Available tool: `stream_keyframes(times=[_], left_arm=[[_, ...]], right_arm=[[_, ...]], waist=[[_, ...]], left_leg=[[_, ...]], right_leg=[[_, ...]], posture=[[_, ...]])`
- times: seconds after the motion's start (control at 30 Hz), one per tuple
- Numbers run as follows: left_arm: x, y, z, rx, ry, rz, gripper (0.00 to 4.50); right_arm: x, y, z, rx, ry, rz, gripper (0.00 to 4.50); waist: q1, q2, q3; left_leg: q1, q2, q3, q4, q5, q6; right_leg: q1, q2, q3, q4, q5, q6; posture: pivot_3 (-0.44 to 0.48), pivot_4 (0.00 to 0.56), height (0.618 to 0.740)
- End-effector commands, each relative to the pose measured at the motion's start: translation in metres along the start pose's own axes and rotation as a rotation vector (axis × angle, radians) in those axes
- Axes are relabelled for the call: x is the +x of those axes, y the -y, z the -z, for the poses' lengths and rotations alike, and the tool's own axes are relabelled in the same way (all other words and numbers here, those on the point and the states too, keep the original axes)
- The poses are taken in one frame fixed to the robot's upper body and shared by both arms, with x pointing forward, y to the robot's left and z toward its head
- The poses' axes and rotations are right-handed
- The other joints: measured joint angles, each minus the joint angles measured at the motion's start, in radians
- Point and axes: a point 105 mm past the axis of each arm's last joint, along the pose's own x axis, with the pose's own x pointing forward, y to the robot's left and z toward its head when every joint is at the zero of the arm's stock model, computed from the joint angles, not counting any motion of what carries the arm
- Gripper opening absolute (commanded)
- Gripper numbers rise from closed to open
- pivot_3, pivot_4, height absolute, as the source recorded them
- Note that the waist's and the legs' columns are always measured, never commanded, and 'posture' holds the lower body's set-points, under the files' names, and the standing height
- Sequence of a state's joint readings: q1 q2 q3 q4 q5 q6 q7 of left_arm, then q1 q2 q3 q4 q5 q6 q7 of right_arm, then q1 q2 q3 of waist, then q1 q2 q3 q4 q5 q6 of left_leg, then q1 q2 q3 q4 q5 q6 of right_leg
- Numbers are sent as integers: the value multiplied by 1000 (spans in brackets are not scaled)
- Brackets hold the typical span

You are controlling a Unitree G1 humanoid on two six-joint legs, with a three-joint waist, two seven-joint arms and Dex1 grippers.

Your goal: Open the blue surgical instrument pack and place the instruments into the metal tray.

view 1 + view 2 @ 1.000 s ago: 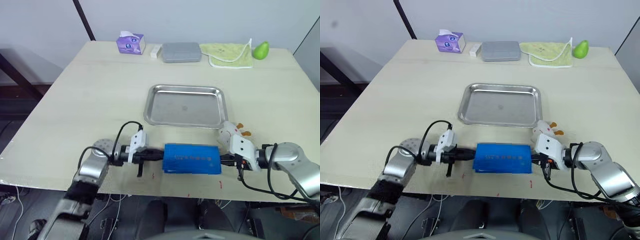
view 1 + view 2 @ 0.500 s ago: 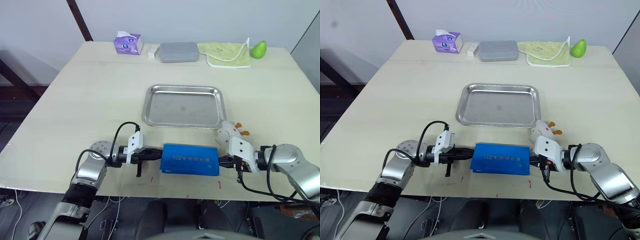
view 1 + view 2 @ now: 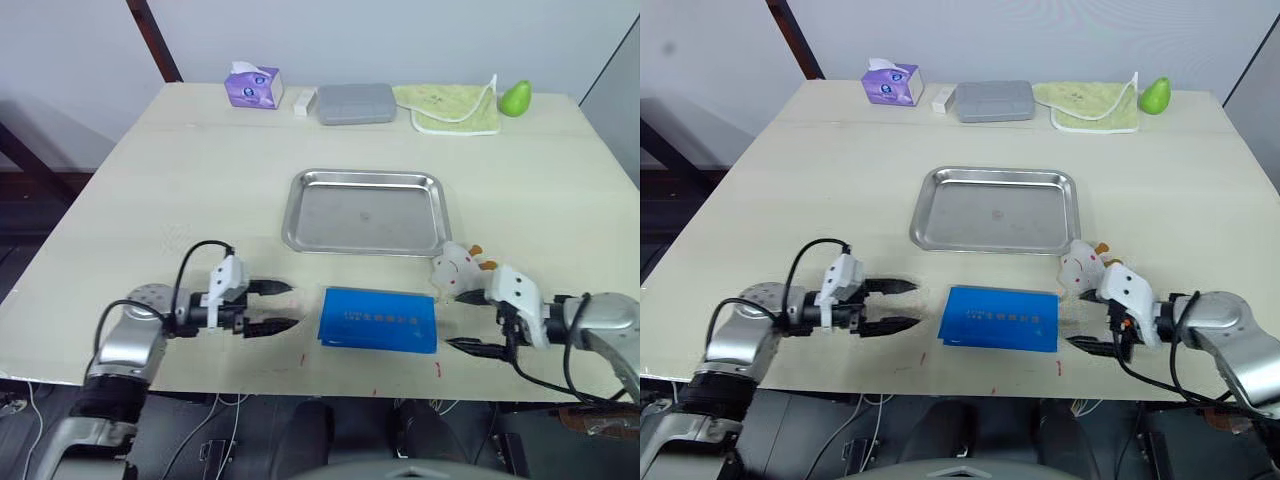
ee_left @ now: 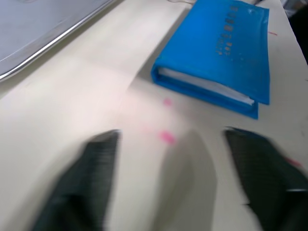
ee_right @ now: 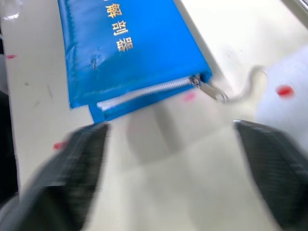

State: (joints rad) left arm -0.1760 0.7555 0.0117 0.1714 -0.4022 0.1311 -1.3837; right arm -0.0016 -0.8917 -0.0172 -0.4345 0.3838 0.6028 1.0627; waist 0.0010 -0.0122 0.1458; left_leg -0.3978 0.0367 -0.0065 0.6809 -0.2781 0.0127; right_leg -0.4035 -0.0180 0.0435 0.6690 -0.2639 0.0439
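Observation:
The instruments need to come out into the metal tray [image 3: 365,212]. My right gripper should next grab the blue pack by its zipper-pull end [image 3: 429,325].
The blue surgical instrument pack [image 3: 378,319] lies flat and zipped shut near the table's front edge, gold print facing up. Its zipper pull [image 5: 211,91] sticks out at the right end. The instruments are hidden. The metal tray [image 3: 365,212] sits empty just behind the pack. My left gripper [image 3: 290,305] is open, a short gap left of the pack, with nothing between its fingers [image 4: 91,183]. My right gripper [image 3: 455,320] is open too, just off the pack's right end, with nothing held.
A small white toy animal [image 3: 458,268] stands right beside my right gripper. Along the far edge are a purple tissue box [image 3: 253,85], a small white box [image 3: 306,101], a grey case [image 3: 357,102], a yellow-green cloth [image 3: 455,108] and a green pear [image 3: 516,98].
Both grippers were shut on the pack's two ends. They have let go, opened and drawn back outward, the left one farther. The pack now rests alone on the table.

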Motion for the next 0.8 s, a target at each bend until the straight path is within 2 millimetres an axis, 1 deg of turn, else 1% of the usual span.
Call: stream_keyframes(times=[0.03, 0.13, 0.23, 0.33, 0.43, 0.53, 0.6, 0.67, 0.73, 0.8], left_arm=[[-26, 6, -16, -11, 74, -18, 4398], [-48, 12, -21, -58, 110, -68, 4398], [-62, 15, -24, -87, 129, -103, 4398], [-73, 20, -24, -113, 135, -120, 4398], [-78, 22, -26, -131, 142, -127, 4398], [-75, 29, -30, -106, 141, -95, 4398], [-71, 32, -33, -28, 139, -88, 4398], [-66, 35, -33, -13, 132, -79, 4398], [-64, 40, -38, 0, 170, -34, 4398], [-63, 43, -41, 8, 160, -5, 4398]], right_arm=[[-24, -10, -9, -34, 77, -8, 4500], [-49, -20, -3, 5, 133, 13, 4500], [-66, -22, -1, 25, 156, 68, 4500], [-77, -27, 0, 35, 158, 94, 4500], [-79, -32, 0, 38, 164, 101, 4500], [-70, -40, -1, 11, 172, 99, 4500], [-60, -46, -1, -29, 162, 87, 4500], [-47, -48, -3, -75, 159, 98, 4500], [-34, -53, -4, -144, 140, 90, 4500], [-25, -59, -6, -182, 134, 70, 4500]], waist=[[0, 0, 0], [1, 0, 1], [0, -1, 1], [0, -1, 1], [0, -1, 1], [3, -1, 2], [2, -1, 2], [2, -1, 1], [2, -1, 2], [4, -1, 2]], left_leg=[[0, 0, 0, 0, 0, 0], [0, 1, 0, 0, 0, 0], [0, 2, 0, -1, -1, 1], [1, 2, 1, -1, -1, 1], [1, 2, 1, -1, -1, 1], [1, 2, 2, -1, -1, 1], [1, 2, 2, -1, -1, 1], [1, 2, 2, -1, -1, 1], [1, 2, 2, -1, -1, 1], [1, 1, 3, -1, -1, 1]], right_leg=[[0, 0, 0, 0, 0, 0], [0, 0, -1, -1, 0, 0], [0, 0, 0, -2, 0, 0], [1, -1, 1, -2, 0, 0], [1, 0, 0, -2, 0, 0], [1, 0, 0, -2, 0, 0], [1, 0, 1, -2, 0, 0], [1, 0, 1, -2, 0, 0], [1, 0, 1, -2, 0, 0], [0, 0, 1, -2, -1, 0]], posture=[[0, 150, 740], [0, 150, 740], [0, 150, 740], [0, 150, 740], [0, 150, 740], [0, 150, 740], [0, 150, 740], [0, 150, 740], [0, 150, 740], [0, 150, 740]])
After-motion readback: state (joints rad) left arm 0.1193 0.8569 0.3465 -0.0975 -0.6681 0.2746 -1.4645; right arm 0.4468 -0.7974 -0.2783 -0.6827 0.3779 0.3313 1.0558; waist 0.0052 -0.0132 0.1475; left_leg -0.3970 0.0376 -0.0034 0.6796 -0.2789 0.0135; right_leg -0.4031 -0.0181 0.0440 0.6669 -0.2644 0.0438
